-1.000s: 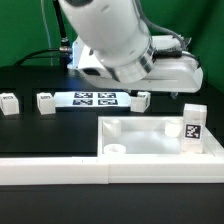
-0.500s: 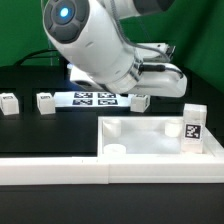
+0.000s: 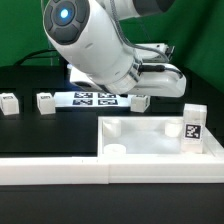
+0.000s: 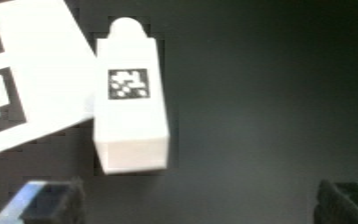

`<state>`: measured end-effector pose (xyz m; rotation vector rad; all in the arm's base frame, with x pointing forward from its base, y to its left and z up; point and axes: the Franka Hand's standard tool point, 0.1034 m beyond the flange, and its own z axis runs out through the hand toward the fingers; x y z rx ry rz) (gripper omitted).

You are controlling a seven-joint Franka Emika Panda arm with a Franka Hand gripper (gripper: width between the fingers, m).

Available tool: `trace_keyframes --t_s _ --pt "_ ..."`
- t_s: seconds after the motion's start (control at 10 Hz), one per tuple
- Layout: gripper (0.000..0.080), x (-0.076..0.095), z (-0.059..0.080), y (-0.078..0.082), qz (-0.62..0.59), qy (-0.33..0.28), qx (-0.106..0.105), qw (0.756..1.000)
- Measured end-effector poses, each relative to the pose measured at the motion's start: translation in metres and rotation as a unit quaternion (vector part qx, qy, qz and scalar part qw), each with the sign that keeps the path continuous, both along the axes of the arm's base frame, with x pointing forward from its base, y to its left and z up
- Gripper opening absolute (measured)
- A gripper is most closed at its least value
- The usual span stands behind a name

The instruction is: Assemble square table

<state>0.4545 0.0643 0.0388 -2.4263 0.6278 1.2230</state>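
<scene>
The tagged white leg lies beyond my fingers in the wrist view. My gripper should move about 4 cm across toward the leg and about 3 cm down before it closes on it.
The square table's top (image 3: 150,141), a white tray with a raised rim, lies at the exterior view's lower right. One tagged white leg (image 3: 193,125) stands upright in its near right corner. Another leg (image 3: 142,99) lies on the black table by the right end of the marker board (image 3: 95,98). In the wrist view this leg (image 4: 131,95) lies lengthwise, tag up, beside the marker board (image 4: 16,70). My gripper (image 4: 197,205) hovers over it, open. Its two fingertips (image 4: 43,200) stand wide apart with only bare table between them, and the leg lies just beyond them.
Two more legs (image 3: 9,103) (image 3: 45,101) lie at the exterior view's left, in line with the marker board. The long white L-shaped border rail (image 3: 60,166) runs along the front and meets the tray. The bulky arm (image 3: 100,45) hides the middle of the back.
The arm swung round over the first half second, its hand shifting a little toward the exterior view's left, then drifted very slightly further left. The jaws stayed open. No part moved.
</scene>
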Motion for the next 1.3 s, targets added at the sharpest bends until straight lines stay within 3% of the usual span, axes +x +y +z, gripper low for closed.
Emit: trace_keyframes --t_s 0.3,0.7,0.9,1.0,1.1,1.3 --pt "0.0649 -0.033 -0.020 -0.001 -0.002 0.008 -0.008 1.000" --pt "0.0649 -0.040 -0.029 0.009 0.002 0.011 -0.010 1.000" --pt "0.0400 -0.040 -0.029 0.009 0.002 0.011 -0.010 1.000" --pt "0.0400 -0.040 -0.029 0.009 0.002 0.012 -0.010 1.000" --pt "0.0290 -0.040 -0.029 0.009 0.002 0.012 -0.010 1.000" --pt "0.0290 -0.040 -0.029 0.009 0.002 0.012 -0.010 1.000"
